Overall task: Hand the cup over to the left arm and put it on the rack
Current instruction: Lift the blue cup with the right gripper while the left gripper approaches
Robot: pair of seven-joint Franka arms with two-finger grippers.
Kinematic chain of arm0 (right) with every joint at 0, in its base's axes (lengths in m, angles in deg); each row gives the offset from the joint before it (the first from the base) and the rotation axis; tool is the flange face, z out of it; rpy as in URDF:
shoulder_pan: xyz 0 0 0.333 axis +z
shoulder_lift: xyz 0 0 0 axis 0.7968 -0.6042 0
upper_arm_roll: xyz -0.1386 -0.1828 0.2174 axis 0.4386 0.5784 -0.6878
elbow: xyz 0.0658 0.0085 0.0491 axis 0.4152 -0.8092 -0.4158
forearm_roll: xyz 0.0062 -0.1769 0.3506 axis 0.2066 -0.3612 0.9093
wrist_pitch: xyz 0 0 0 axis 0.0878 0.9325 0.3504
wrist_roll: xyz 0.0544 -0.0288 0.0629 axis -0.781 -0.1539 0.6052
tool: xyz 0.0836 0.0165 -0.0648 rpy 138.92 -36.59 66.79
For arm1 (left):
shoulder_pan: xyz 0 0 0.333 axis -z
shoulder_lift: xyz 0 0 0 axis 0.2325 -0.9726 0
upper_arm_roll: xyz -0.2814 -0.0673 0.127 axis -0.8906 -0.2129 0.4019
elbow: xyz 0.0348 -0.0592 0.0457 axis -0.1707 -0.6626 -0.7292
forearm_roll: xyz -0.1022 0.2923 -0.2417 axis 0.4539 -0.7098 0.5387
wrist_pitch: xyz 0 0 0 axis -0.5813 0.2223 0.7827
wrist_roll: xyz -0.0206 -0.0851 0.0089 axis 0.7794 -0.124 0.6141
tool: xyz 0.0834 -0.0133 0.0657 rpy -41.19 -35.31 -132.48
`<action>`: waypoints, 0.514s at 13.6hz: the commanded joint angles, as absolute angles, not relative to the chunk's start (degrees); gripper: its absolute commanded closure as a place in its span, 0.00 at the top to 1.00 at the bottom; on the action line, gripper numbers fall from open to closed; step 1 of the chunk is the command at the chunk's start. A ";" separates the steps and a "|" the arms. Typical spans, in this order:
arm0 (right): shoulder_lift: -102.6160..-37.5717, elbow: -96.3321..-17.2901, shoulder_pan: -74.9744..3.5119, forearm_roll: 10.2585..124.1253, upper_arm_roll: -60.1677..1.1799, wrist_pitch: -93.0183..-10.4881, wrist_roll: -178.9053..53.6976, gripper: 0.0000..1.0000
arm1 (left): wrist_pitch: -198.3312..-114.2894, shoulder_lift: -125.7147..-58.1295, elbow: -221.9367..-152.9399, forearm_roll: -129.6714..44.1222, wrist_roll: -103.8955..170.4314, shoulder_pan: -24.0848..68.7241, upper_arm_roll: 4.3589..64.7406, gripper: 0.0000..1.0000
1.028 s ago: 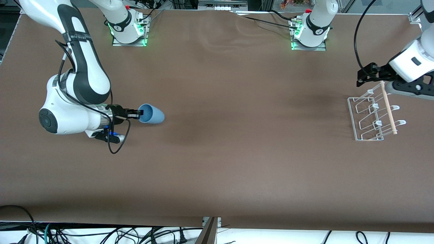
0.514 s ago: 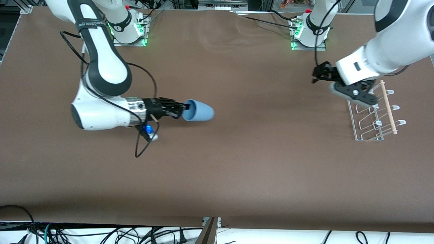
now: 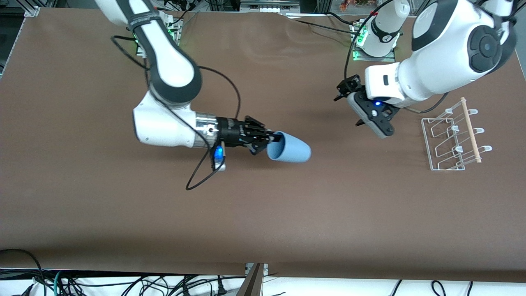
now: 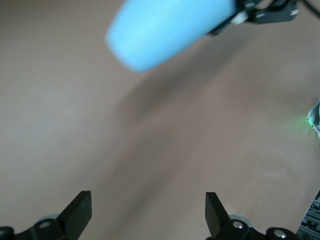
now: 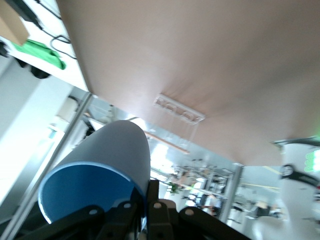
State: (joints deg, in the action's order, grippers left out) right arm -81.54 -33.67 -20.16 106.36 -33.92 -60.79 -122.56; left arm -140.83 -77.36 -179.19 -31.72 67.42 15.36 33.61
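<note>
I'll grab the light-blue cup's closed base with my left gripper next, leaving its rim free to meet the white wire rack [image 3: 452, 142].
My right gripper [image 3: 274, 142] is shut on the rim of the light-blue cup [image 3: 289, 150], one finger inside and one outside. It holds the cup on its side over the middle of the table, base pointing toward the left arm's end. In the right wrist view the cup [image 5: 112, 155] fills the space at my right gripper [image 5: 147, 202]. My left gripper [image 3: 345, 90] is open and empty, in the air between the cup and the white wire rack [image 3: 452, 142]. The left wrist view shows its open fingers [image 4: 146, 212] with the cup [image 4: 165, 30] ahead, apart from them.
The rack stands at the left arm's end of the brown table [image 3: 263, 213], with its wooden dowel [image 3: 470, 129] on top; it also shows in the right wrist view [image 5: 179, 111]. A black cable loop [image 3: 197, 181] hangs below my right wrist.
My right arm has carried the cup from its end of the table to the middle. My left arm has swung from over the rack toward the cup.
</note>
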 commanded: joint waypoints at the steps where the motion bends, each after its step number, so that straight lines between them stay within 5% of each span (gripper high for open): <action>1: -84.60 -28.02 -17.59 108.83 -33.54 -66.27 -126.69 0.00 | -144.43 -79.57 -177.29 -29.27 79.66 14.94 32.66 1.00; 7: -84.77 -27.05 -15.57 108.83 -33.54 -71.03 -127.49 0.00 | -155.31 -80.19 -176.06 -29.79 98.67 15.03 32.22 1.00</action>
